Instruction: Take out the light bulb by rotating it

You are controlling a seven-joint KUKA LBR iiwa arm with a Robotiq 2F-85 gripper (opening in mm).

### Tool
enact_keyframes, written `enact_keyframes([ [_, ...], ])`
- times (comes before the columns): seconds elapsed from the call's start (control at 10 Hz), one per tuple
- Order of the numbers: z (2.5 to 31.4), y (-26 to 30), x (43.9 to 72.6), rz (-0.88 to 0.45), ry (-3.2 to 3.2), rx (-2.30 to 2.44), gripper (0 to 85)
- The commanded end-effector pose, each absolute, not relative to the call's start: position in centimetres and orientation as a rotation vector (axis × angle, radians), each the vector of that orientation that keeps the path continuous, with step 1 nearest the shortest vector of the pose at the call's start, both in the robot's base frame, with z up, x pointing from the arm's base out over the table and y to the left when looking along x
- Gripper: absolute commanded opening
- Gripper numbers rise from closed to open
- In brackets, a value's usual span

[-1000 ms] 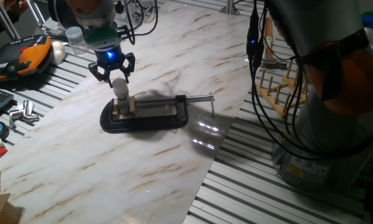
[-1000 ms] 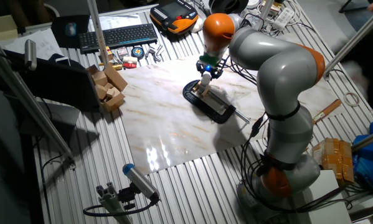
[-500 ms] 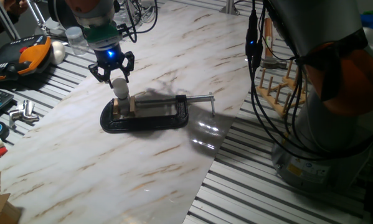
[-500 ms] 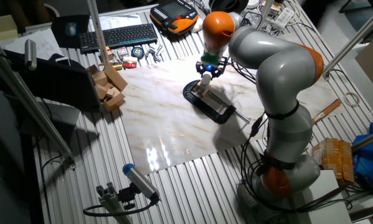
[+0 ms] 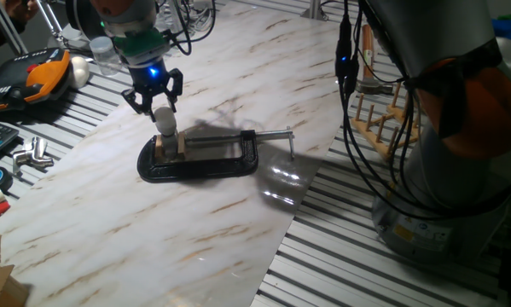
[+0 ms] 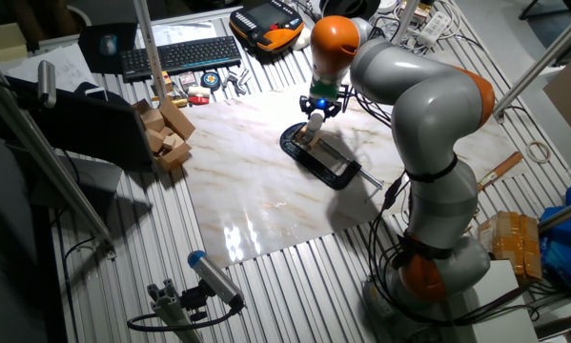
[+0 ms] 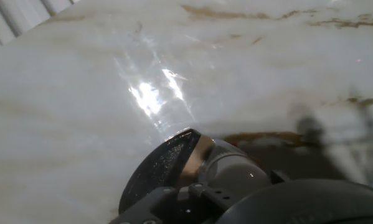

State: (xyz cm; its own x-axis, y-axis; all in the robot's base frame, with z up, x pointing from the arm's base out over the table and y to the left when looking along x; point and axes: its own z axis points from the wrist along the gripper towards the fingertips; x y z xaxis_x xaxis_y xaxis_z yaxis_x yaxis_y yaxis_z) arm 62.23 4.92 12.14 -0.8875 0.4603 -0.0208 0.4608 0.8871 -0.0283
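Observation:
I need to turn my gripper next to unscrew the bulb, as my fingers are already at its white top, which stands above the wooden pads crowding the bulb's lower end.
The light bulb is a small white globe that stands upright between two wooden pads in a black C-clamp lying on the marble board. My gripper hangs right above it, fingers closed on either side of the globe's top, gripping it. The other fixed view shows the same: the gripper over the bulb in the clamp. In the hand view a pale rounded shape sits by the black clamp end. The bulb's metal base is hidden.
The clamp's screw handle sticks out to the right. An orange-black device and a white egg-shaped ball lie at the left. A wooden rack stands at the right. A keyboard and wooden blocks are beyond the board.
My gripper has turned a little above the bulb. The bulb and clamp have not moved.

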Motion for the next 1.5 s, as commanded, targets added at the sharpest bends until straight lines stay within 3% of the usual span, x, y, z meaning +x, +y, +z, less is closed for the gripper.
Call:
enact_keyframes([
  [0.0, 12.13, 4.92, 62.24, -0.046, 3.056, 0.69, 0.0],
  [1.4, 12.1, 4.97, 62.28, -0.06, 3.177, -0.075, 0.0],
])
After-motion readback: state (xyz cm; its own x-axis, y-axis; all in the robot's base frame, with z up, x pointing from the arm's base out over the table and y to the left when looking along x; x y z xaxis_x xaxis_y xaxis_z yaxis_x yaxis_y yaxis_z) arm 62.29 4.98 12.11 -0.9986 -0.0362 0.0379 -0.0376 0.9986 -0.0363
